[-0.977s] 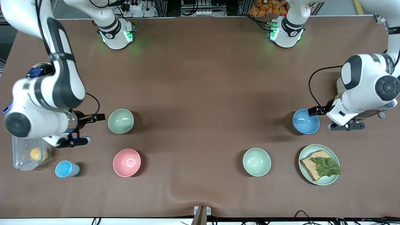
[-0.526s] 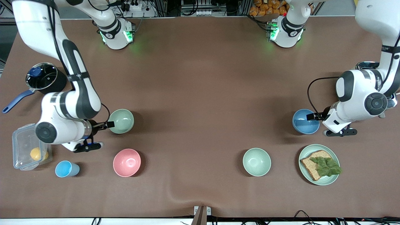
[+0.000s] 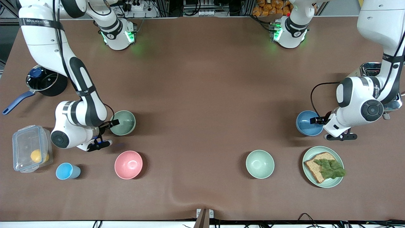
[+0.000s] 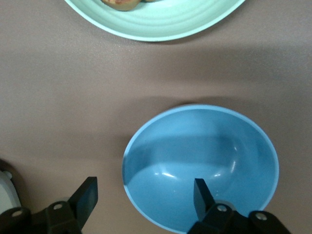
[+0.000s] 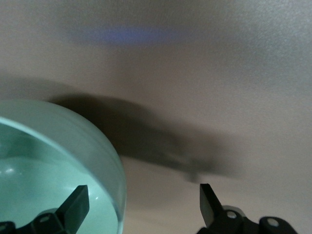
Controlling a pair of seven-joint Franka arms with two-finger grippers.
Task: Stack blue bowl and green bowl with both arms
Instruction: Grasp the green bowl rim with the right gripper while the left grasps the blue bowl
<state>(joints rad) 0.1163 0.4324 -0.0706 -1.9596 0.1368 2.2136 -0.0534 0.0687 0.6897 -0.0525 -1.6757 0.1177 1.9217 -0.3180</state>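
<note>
The right gripper should next grip the green bowl by its rim, so that the green bowl's hollow stays free for the blue bowl.
The dull sage green bowl sits upright toward the right arm's end of the table. My right gripper is open and low at its rim, one finger inside the bowl and one outside, as the right wrist view shows, with the bowl beside the gripper. The blue bowl sits upright toward the left arm's end. My left gripper is open and straddles its rim. In the left wrist view, one finger is inside the bowl and one outside, around the gripper's middle.
A pink bowl, a light-blue cup and a clear container lie nearer the camera than the green bowl. A paler mint bowl and a mint plate with bread and lettuce lie nearer than the blue bowl. A lidded pot stands farther back.
Both arms have come down and in toward their bowls. The right gripper moved from beside the green bowl onto its rim. The left gripper settled lower over the blue bowl's rim.
</note>
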